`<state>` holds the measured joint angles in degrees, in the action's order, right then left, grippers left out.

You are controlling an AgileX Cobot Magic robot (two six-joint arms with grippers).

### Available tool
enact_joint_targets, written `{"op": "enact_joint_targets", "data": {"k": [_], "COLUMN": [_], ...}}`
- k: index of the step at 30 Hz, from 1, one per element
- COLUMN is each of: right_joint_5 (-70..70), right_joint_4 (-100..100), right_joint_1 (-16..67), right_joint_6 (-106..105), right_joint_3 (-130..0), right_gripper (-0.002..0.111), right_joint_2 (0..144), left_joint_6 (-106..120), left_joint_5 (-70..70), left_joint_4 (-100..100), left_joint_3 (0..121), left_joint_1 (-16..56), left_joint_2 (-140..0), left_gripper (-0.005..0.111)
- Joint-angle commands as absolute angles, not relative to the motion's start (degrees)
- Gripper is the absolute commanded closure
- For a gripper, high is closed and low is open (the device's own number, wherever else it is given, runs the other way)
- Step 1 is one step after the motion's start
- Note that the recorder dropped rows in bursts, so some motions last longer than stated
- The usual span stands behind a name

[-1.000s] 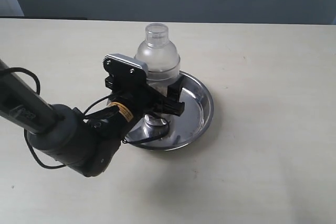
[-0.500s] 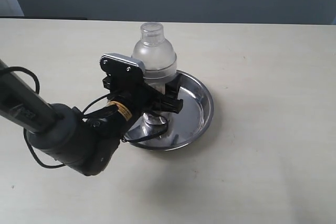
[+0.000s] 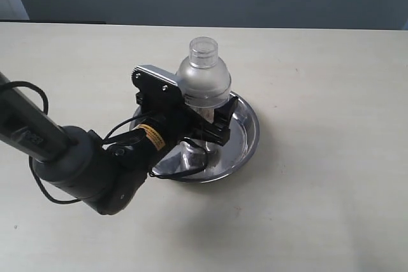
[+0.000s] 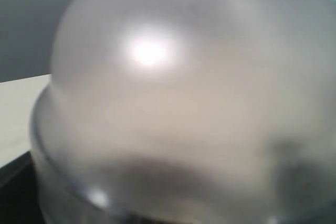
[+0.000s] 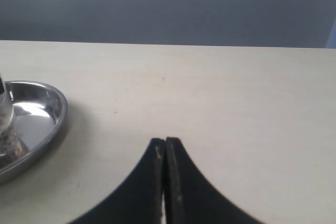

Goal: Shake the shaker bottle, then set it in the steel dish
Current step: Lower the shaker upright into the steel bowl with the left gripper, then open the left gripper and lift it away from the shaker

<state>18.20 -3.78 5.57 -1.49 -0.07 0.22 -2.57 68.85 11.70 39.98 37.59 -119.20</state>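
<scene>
The shaker bottle already stands upright in the steel dish (image 3: 245, 135). My left gripper should next move away from the bottle's body (image 3: 209, 114) and leave it standing there.
The frosted shaker bottle (image 3: 203, 78) stands upright in the steel dish (image 3: 245, 135), its domed top and small cap up. My left gripper (image 3: 204, 124) is around the bottle's lower body; one black finger (image 3: 222, 128) shows beside it and the other is hidden. The jaws look open around the bottle, which has slipped lower between them. In the left wrist view the bottle (image 4: 184, 103) fills the picture as a blur. In the right wrist view the bottle's base (image 5: 3, 116) rests inside the dish (image 5: 52, 111). My right gripper (image 5: 165, 142) is shut and empty, off to the side.
The left arm's dark body (image 3: 89, 170) and its cables lie over the table at the dish's near left. The pale table (image 3: 319, 208) stretches to the right and front. A dark wall runs behind the table's far edge.
The bottle has shifted right and dropped lower against the left gripper, which also moved a little right. Its jaws seem to have loosened round the bottle.
</scene>
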Motion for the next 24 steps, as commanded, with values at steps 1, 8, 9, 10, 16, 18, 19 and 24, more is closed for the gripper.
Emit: {"op": "enact_joint_targets", "data": {"k": [1,8,9,10,16,18,19,24], "right_joint_5": [17.6,17.6,17.6,17.6,17.6,17.6,17.6,17.6], "right_joint_4": [-3.7,-3.7,-3.7,-3.7,-3.7,-3.7,-3.7,-3.7], "right_joint_1": [5.8,5.8,5.8,5.8,5.8,5.8,5.8,5.8], "right_joint_6": [-1.5,-1.5,-1.5,-1.5,-1.5,-1.5,-1.5,-1.5], "right_joint_3": [0.0,0.0,0.0,0.0,0.0,0.0,0.0,0.0], "right_gripper": [0.109,0.109,0.109,0.109,0.109,0.109,0.109,0.109], "right_joint_2": [0.0,0.0,0.0,0.0,0.0,0.0,0.0,0.0], "left_joint_6": [-2.4,-0.8,-0.8,-0.8,-0.8,-0.4,0.3,2.6], "left_joint_5": [70.0,70.0,70.0,70.0,70.0,70.0,70.0,70.0], "left_joint_4": [12.3,12.1,12.1,12.1,11.7,11.7,11.7,11.3], "left_joint_3": [40.2,40.2,40.2,40.2,40.2,40.2,40.2,40.2], "left_joint_1": [37.6,37.6,37.6,37.6,37.6,37.6,37.6,37.6], "left_joint_2": [-119.5,-117.6,-117.4,-117.4,-115.7,-114.7,-114.1,-110.9], "left_gripper": [0.001,0.001,0.001,0.001,0.001,0.001,0.001,0.002]}}
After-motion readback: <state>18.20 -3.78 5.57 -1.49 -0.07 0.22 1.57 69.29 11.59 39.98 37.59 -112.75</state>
